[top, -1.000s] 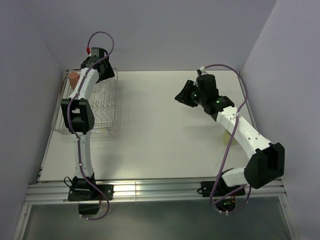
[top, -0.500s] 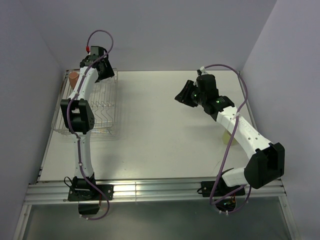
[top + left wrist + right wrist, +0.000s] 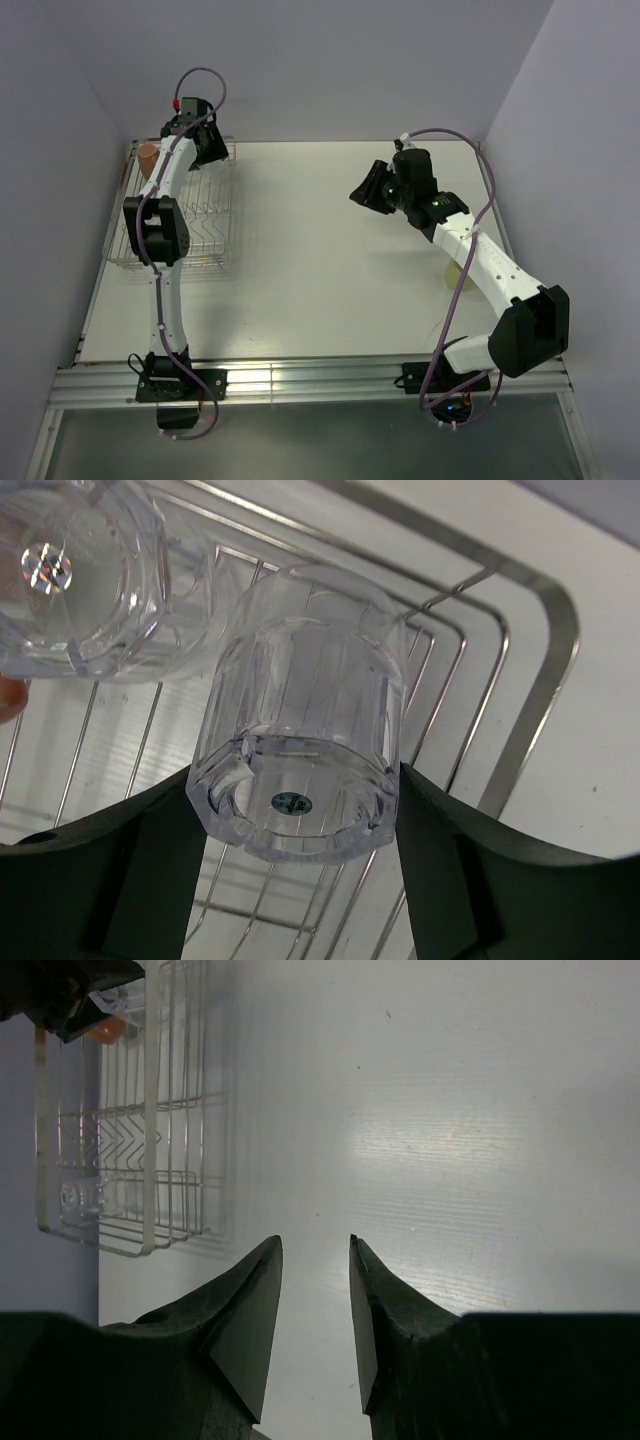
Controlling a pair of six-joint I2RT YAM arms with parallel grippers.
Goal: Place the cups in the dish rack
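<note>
The clear tumbler is over the wires with its opening down, inside the rack's rim next to the second tumbler, so it would land. The robot's left gripper needs to open.
My left gripper (image 3: 203, 143) is over the far end of the silver wire dish rack (image 3: 228, 262). In the left wrist view it (image 3: 297, 780) is shut on the base of a clear tumbler (image 3: 300, 710), held mouth-down over the rack's wires (image 3: 550, 670). A second clear tumbler (image 3: 80, 580) lies in the rack just beside it. The terracotta-orange mug (image 3: 148, 155) sits in the rack's far left corner. My right gripper (image 3: 362, 192) is open and empty above the middle of the table, and its wrist view (image 3: 315, 1242) shows only bare table between the fingers.
The rack (image 3: 150, 1110) stands at the table's far left against the left wall. A pale yellowish object (image 3: 452, 276) lies on the table under my right arm. The table's metal front rail (image 3: 300, 380) runs along the near edge.
My left gripper has shifted slightly down at the far end of the rack with the tumbler. My right arm has not moved.
</note>
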